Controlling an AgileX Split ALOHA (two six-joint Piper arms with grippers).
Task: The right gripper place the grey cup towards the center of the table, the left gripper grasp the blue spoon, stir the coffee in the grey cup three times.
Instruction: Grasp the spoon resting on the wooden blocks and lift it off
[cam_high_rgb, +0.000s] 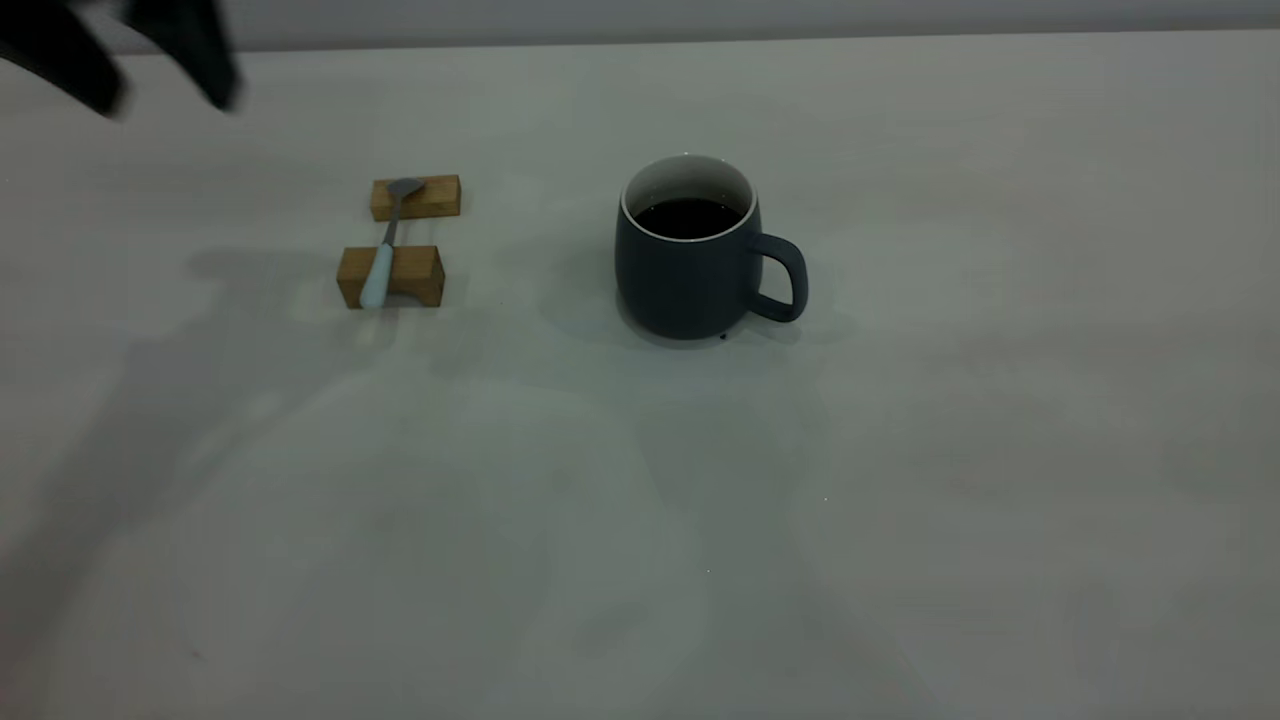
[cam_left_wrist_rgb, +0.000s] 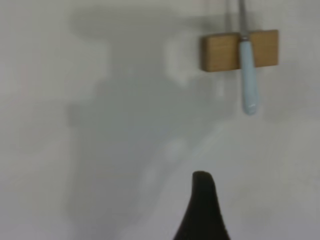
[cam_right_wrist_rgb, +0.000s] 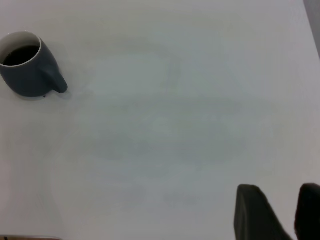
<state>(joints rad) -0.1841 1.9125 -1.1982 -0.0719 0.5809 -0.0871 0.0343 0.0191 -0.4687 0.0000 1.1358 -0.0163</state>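
Observation:
Next, the left gripper grabs the blue spoon's pale handle (cam_high_rgb: 377, 277) to stir the coffee in the grey cup (cam_high_rgb: 680, 285).
The grey cup (cam_high_rgb: 680, 285) stands upright near the middle of the table (cam_high_rgb: 900, 500), its handle pointing right and dark coffee (cam_high_rgb: 688, 216) inside. It also shows far off in the right wrist view as the grey cup (cam_right_wrist_rgb: 27, 70). The blue spoon (cam_high_rgb: 380, 268) lies across two wooden blocks, its pale handle toward the front; its handle (cam_left_wrist_rgb: 248, 75) also shows in the left wrist view. My left gripper (cam_high_rgb: 168, 98) hovers open at the far left back corner, away from the spoon. My right gripper (cam_right_wrist_rgb: 279, 190) is open, holds nothing, and is far from the cup.
The two wooden blocks, rear (cam_high_rgb: 430, 197) and front (cam_high_rgb: 412, 275), sit left of the cup with a gap between them. The table's back edge (cam_high_rgb: 700, 40) runs close behind.

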